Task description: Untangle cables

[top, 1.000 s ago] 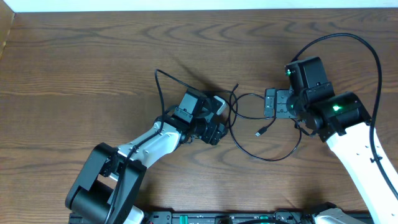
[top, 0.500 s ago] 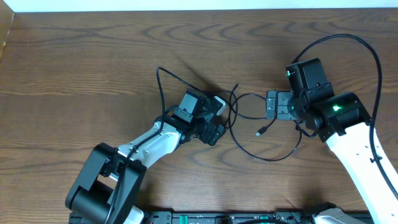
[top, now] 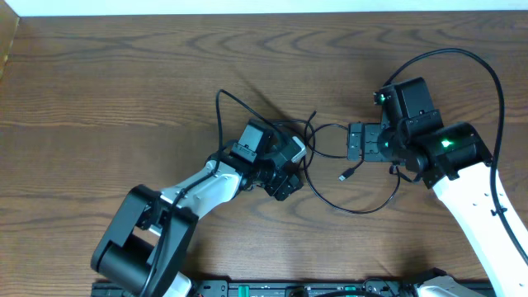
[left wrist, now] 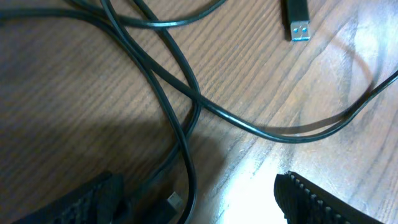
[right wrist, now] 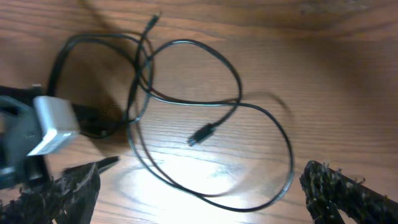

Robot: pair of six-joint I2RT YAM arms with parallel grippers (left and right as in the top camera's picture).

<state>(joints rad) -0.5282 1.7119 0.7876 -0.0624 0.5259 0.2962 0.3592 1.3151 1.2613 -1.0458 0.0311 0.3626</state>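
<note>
The left gripper picks up the black cable by the part beside the small plug end point(left wrist: 191, 188) next, which leaves the crossed loops free to untangle.
A thin black cable point(top: 326, 196) lies in loose crossed loops on the wooden table between my two grippers, and its USB plug point(top: 346, 175) rests inside the loops. My left gripper point(top: 299, 167) is open at the loops' left side. In the left wrist view the strands cross point(left wrist: 199, 99) just ahead of the left gripper point(left wrist: 199, 194). One strand and a small plug end point(left wrist: 174, 200) lie between its fingers, untouched. My right gripper point(top: 353, 142) is open at the loops' right side. In the right wrist view the loops point(right wrist: 186, 42) and plug point(right wrist: 202, 134) lie ahead of the right gripper point(right wrist: 202, 186).
A thicker black wire point(top: 227, 103) arches up from the left arm, and another point(top: 487, 74) curves over the right arm. A white block point(right wrist: 53, 124) shows on the left gripper's head. The table's far edge point(top: 264, 11) runs along the top.
My left gripper has moved a little to the right onto the crossed strands. My right gripper has edged slightly left. The cable loops lie as before.
</note>
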